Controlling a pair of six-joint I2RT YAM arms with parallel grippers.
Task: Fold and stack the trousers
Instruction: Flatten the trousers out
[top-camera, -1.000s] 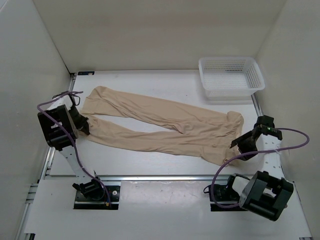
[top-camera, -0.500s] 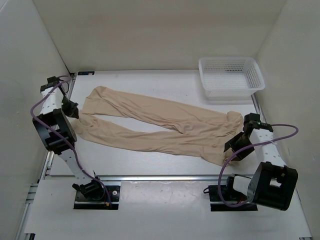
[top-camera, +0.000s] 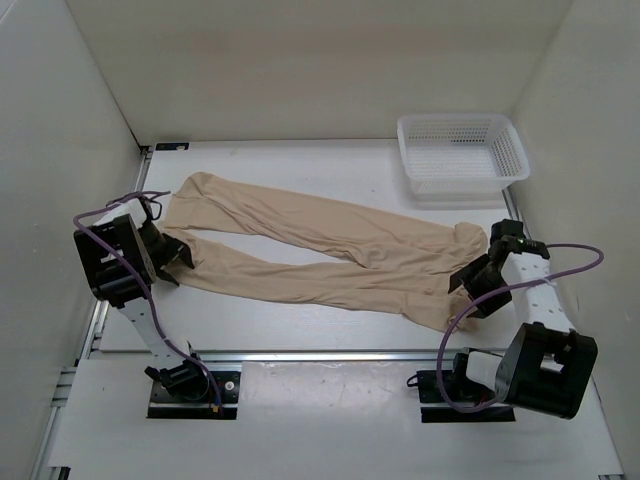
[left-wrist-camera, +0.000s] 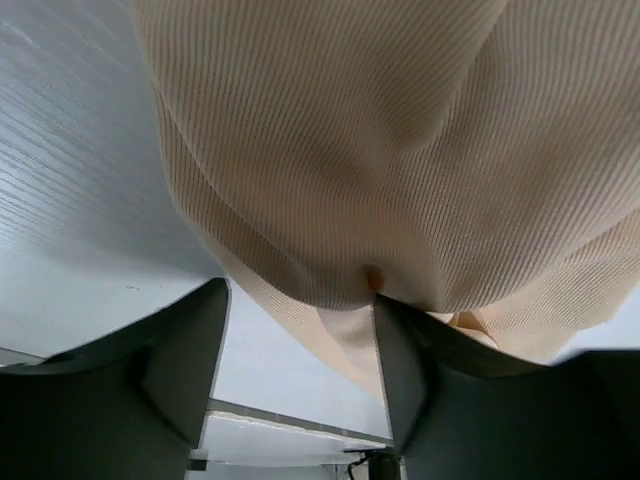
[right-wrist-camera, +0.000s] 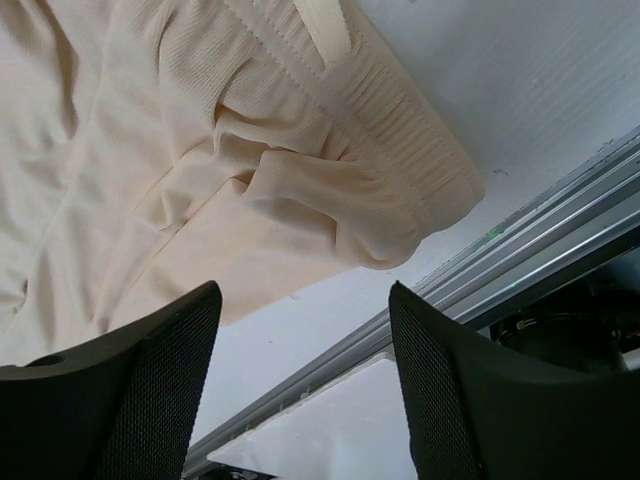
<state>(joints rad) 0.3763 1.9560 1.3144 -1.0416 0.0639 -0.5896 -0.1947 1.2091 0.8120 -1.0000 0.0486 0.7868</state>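
I should next grip the trousers by the near corner of the waistband with my right gripper. Then I can fold the near leg over the far one.
The light beige trousers (top-camera: 330, 250) lie flat across the table, legs pointing left and waistband (right-wrist-camera: 400, 170) at the right. My left gripper (top-camera: 176, 257) sits at the cuff end of the near leg. In the left wrist view its jaws (left-wrist-camera: 300, 340) stand apart, with the ribbed cuff fabric (left-wrist-camera: 380, 150) bulging just above them and resting on the tip of the right finger (left-wrist-camera: 410, 350). My right gripper (top-camera: 468, 281) hovers at the near corner of the waist. It is open (right-wrist-camera: 305, 340), with bare table between its fingers and the gathered waistband just ahead.
A white mesh basket (top-camera: 462, 152) stands at the back right corner. An aluminium rail (top-camera: 330, 352) runs along the table's near edge, close under the right gripper. White walls enclose the left, back and right sides.
The left arm swung out to the far left, came back to the near leg's cuff, and its jaws opened. The right gripper shifted slightly toward the waist and opened a little wider.
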